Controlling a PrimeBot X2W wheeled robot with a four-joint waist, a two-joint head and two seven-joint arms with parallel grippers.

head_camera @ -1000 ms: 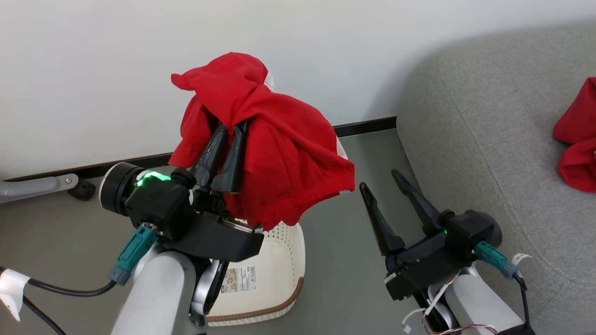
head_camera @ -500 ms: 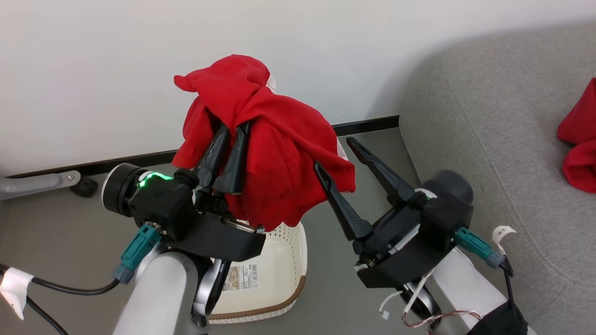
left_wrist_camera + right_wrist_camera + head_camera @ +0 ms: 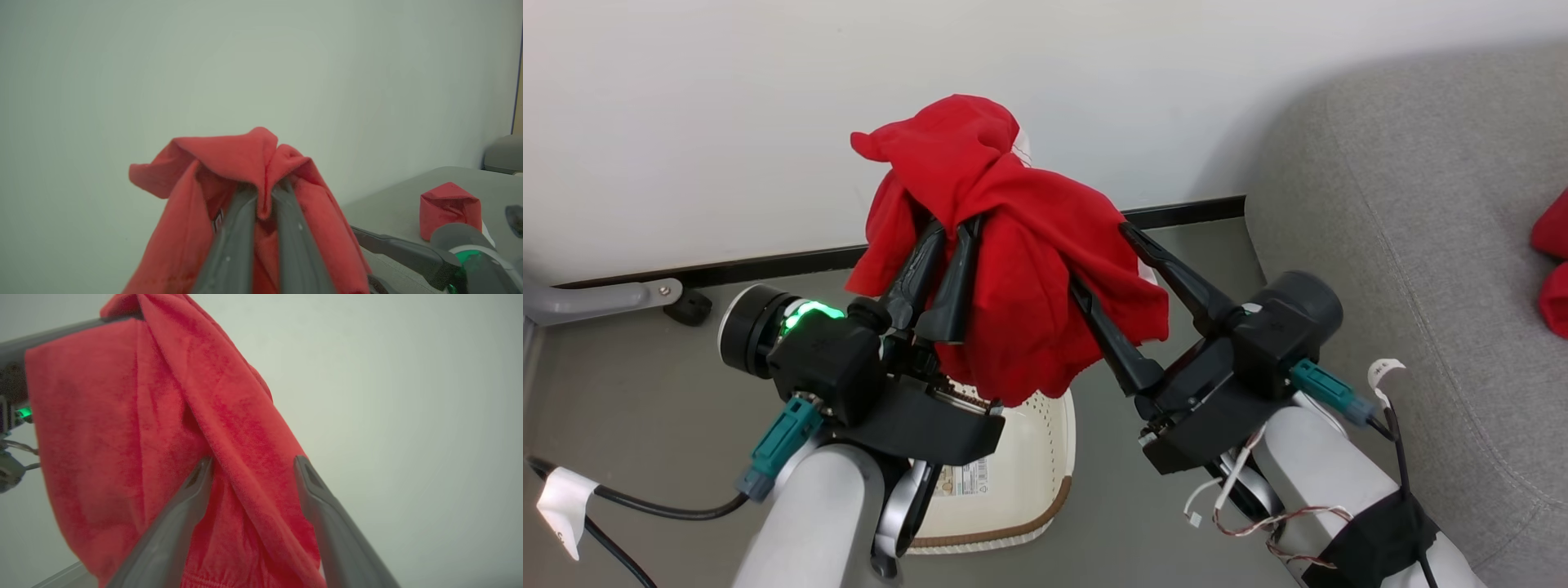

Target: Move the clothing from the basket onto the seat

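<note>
My right gripper grabs the red clothing by its hanging folded edge [image 3: 1101,279] next, to carry the clothing over to the seat [image 3: 1421,245].
A bright red piece of clothing [image 3: 1029,269] hangs in the air above the cream basket [image 3: 1029,457], draped over my left gripper [image 3: 953,229], which is shut on a fold of it. My right gripper [image 3: 1101,257] is open, its two fingers straddling the garment's right-hand hanging edge. In the right wrist view the red fabric [image 3: 122,416] runs between the spread fingers of that gripper [image 3: 253,460]. The left wrist view shows the cloth [image 3: 229,163] pinched at the tips of my left gripper [image 3: 265,190]. Another red garment [image 3: 1553,269] lies on the grey seat [image 3: 1421,245] at the right.
A white wall with a black baseboard [image 3: 1176,216] stands right behind the basket. A grey metal leg [image 3: 605,298] with a black foot lies on the floor at the left, and a black cable [image 3: 645,510] trails at the lower left. Grey floor separates basket and seat.
My right gripper has swung up and left from beside the seat to the hanging garment, still open. The left gripper keeps its grip. The camera has shifted slightly.
</note>
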